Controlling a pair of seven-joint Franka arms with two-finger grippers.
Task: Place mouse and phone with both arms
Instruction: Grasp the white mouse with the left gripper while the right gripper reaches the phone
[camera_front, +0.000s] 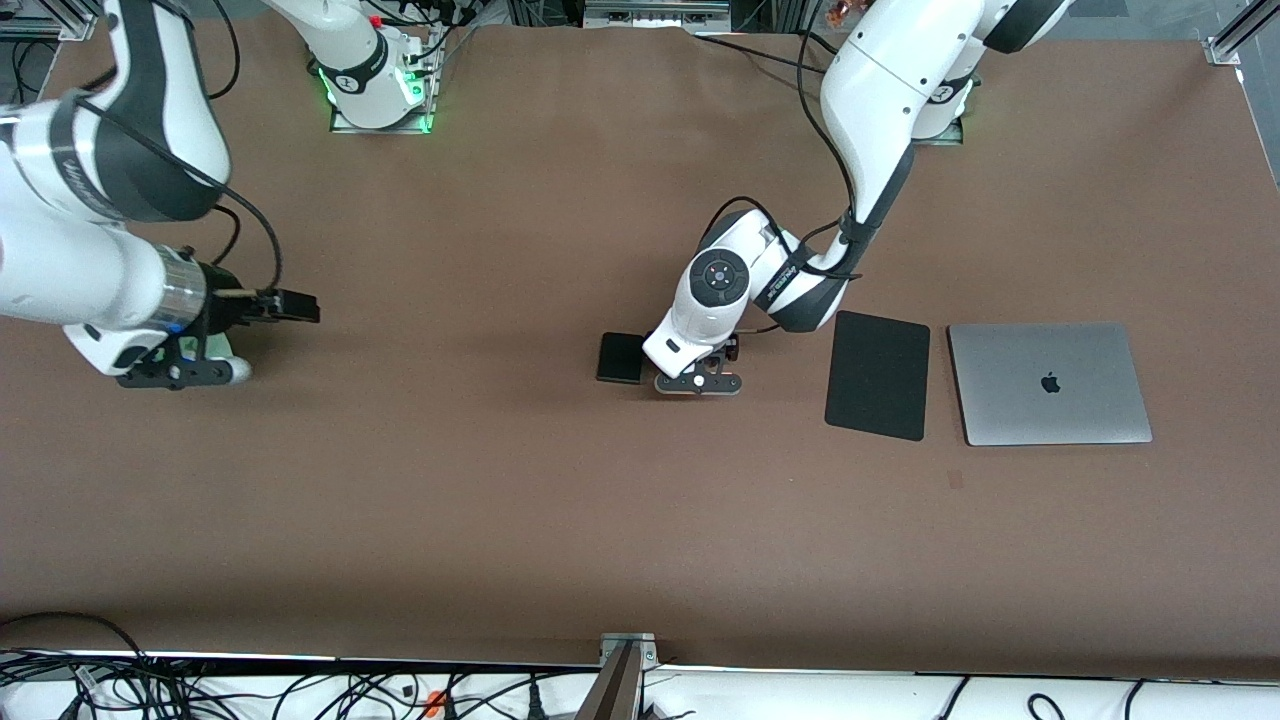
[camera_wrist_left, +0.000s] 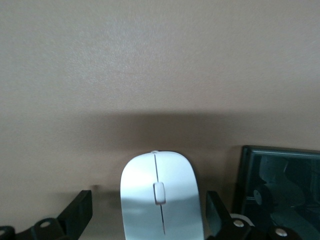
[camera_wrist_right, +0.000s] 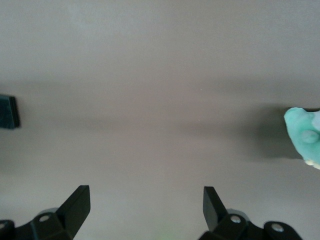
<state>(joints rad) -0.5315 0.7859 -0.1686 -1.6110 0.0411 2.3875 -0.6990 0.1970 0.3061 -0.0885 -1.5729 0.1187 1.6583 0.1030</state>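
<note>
My left gripper closes on the white mouse now, since the left wrist view shows the fingers on either side of the mouse, low over the table.
The white mouse (camera_wrist_left: 161, 197) lies on the brown table between the fingers of my left gripper (camera_wrist_left: 149, 210). The jaws are open, with a gap on each side of the mouse. In the front view the left gripper (camera_front: 700, 380) is low over the table's middle and its wrist hides the mouse. The black phone (camera_front: 621, 357) lies flat right beside it, toward the right arm's end, and also shows in the left wrist view (camera_wrist_left: 280, 185). My right gripper (camera_front: 300, 305) hangs open and empty over bare table at the right arm's end, as the right wrist view (camera_wrist_right: 146, 202) shows.
A thin black mouse pad (camera_front: 878, 374) and a closed silver laptop (camera_front: 1048, 383) lie side by side toward the left arm's end. A pale green object (camera_wrist_right: 304, 136) sits near the right gripper. Cables run along the table edge nearest the front camera.
</note>
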